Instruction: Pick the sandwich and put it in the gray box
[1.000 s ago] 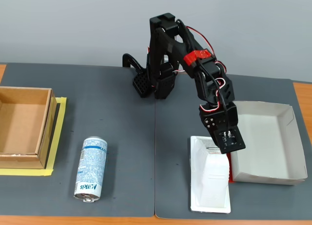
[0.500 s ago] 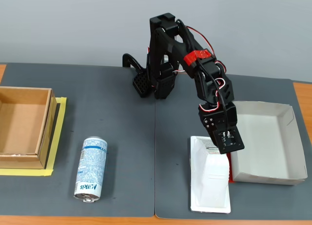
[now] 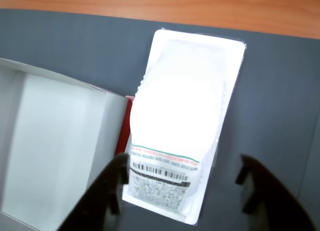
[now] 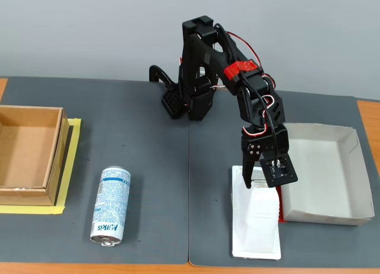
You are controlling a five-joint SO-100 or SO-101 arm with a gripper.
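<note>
My gripper grabs the sandwich by its printed label end [image 3: 161, 185] next. Then the sandwich goes into the gray box [image 3: 55, 141].
The sandwich [image 3: 185, 116] is a white wedge package with a flat rim, lying on the dark gray mat with its printed label end toward the gripper. In the fixed view the sandwich [image 4: 255, 226] lies just left of the gray box [image 4: 323, 173], a shallow pale tray with a red strip on its near-left edge. In the wrist view the gray box [image 3: 55, 141] is at the left, touching or nearly touching the package. My gripper [image 3: 182, 191] is open, its black fingers either side of the label end. In the fixed view the gripper [image 4: 261, 182] hangs over the package's far end.
A blue-white can [image 4: 111, 206] lies on its side at the front left of the mat. A deeper brown cardboard box [image 4: 27, 155] stands at the far left on yellow tape. The arm's base [image 4: 187, 102] stands at the back centre. The wooden table edge [image 3: 160, 6] borders the mat.
</note>
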